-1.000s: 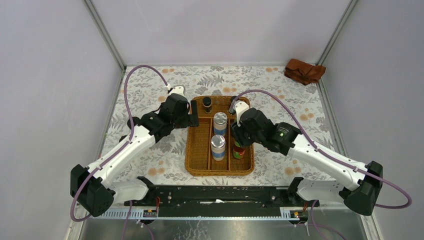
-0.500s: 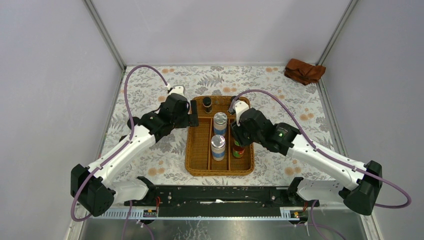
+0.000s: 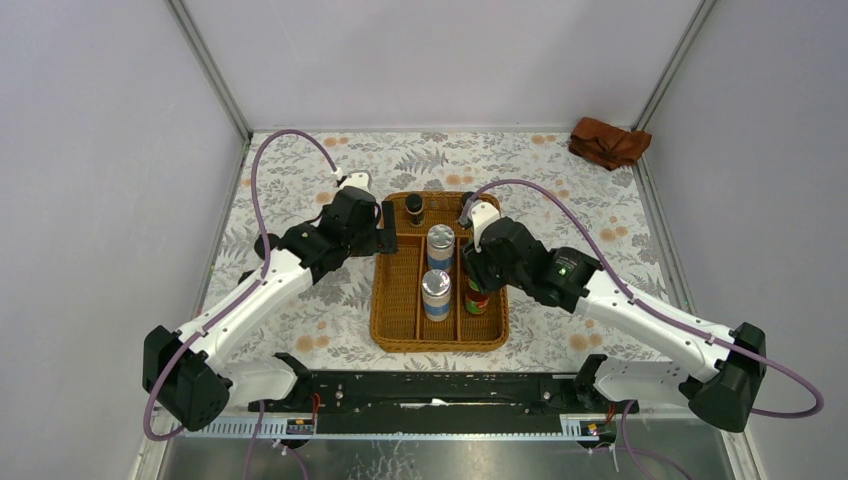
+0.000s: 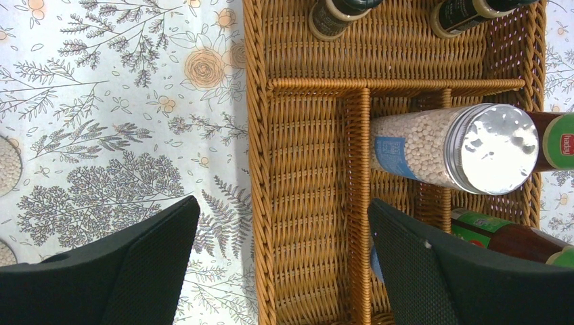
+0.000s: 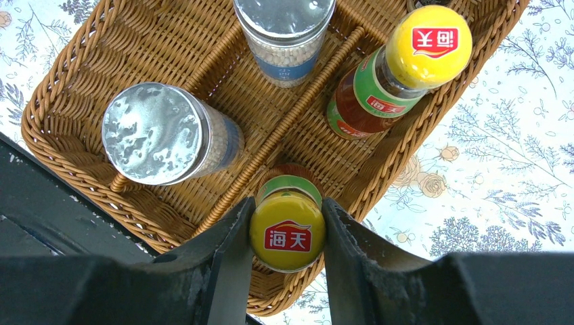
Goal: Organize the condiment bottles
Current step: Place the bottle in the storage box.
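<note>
My right gripper opens next, since the red sauce bottle is upright inside its section of the tray with the second bottle.
My right gripper (image 5: 288, 233) is shut on the yellow cap of a red sauce bottle (image 5: 288, 203), upright over the right compartment of the wicker tray (image 5: 64, 145); its base is hidden. The second red sauce bottle (image 5: 399, 64) stands in the same compartment. Two silver-lidded shakers (image 5: 161, 133) (image 5: 284, 17) stand in the middle compartment. My left gripper (image 4: 281, 233) is open and empty over the tray's left compartment and left rim. Two tiny dark bottles (image 4: 332, 13) (image 4: 467, 10) stand in the back compartment. In the top view I see the right gripper (image 3: 474, 283), the left gripper (image 3: 385, 240) and both dark bottles, one partly hidden (image 3: 414, 209).
A rust-brown cloth (image 3: 608, 142) lies at the table's back right corner. Two round granule-filled shapes (image 4: 5, 166) show cut off at the left edge of the left wrist view. Grey walls close in the table on three sides.
</note>
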`<state>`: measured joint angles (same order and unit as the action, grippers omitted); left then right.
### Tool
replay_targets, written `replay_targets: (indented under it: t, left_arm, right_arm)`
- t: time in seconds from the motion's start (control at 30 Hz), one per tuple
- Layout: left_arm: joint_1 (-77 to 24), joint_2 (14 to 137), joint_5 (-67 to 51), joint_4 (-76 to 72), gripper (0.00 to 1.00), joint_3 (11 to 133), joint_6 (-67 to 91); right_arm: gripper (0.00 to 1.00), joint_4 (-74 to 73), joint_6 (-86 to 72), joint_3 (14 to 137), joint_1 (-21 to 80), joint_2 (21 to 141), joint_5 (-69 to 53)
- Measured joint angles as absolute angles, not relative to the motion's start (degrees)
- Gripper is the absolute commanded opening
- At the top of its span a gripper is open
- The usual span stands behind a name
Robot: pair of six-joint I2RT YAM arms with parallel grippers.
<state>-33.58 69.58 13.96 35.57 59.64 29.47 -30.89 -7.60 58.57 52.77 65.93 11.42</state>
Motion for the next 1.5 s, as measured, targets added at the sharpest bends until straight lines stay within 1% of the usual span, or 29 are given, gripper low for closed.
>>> replay_targets:
  t: [0.5,0.53,0.57,0.63,0.7,0.73,0.8,0.87,0.93,1.1,1.23,1.5]
  left_arm:
    - [-33.6,69.6,13.9,35.6,0.98,59.6,29.4]
    - [-33.6,69.6,13.9,35.6,0.98,59.6,29.4]
    - [-33.6,69.6,13.9,35.6,0.98,59.6,29.4]
    - [-33.6,69.6,13.9,35.6,0.98,59.6,29.4]
    - [-33.6,69.6,13.9,35.6,0.98,59.5,29.4]
    - [-33.6,69.6,13.9,35.6,0.98,59.3,29.4]
    - [-33.6,69.6,13.9,35.6,0.98,59.1,29.4]
    - [-33.6,69.6,13.9,35.6,0.98,59.0,29.4]
    - [-33.6,69.6,13.9,35.6,0.98,59.0,29.4]
    - [-33.6,69.6,13.9,35.6,0.98,59.0,29.4]
    - [-33.6,69.6,13.9,35.6,0.98,59.0,29.4]
    - [-33.6,69.6,13.9,35.6,0.98,59.0,29.4]
  right_arm:
    - [0.00,-30.4,-8.0,57.0,52.8,64.2,12.1]
    - [0.03,-30.3,-8.0,56.9,52.8,64.1,12.1]
    - [0.10,-30.3,-8.0,56.9,52.8,64.0,12.2]
    - [0.19,-30.1,-8.2,56.7,52.9,63.9,12.3]
    - [0.31,-30.1,-8.4,56.7,52.9,63.9,12.4]
    - [0.36,-30.1,-8.4,56.7,52.9,63.9,12.4]
    - [0.41,-30.1,-8.4,56.7,52.9,63.9,12.4]
    - [0.49,-30.1,-8.4,56.7,52.9,63.9,12.4]
    - [0.55,-30.0,-8.4,56.6,52.9,63.9,12.4]
    - [0.61,-29.8,-8.2,56.6,52.9,63.8,13.0]
    - [0.64,-29.6,-8.1,56.6,52.9,63.8,13.0]
    - [0.66,-29.5,-7.7,56.6,52.9,63.8,13.0]
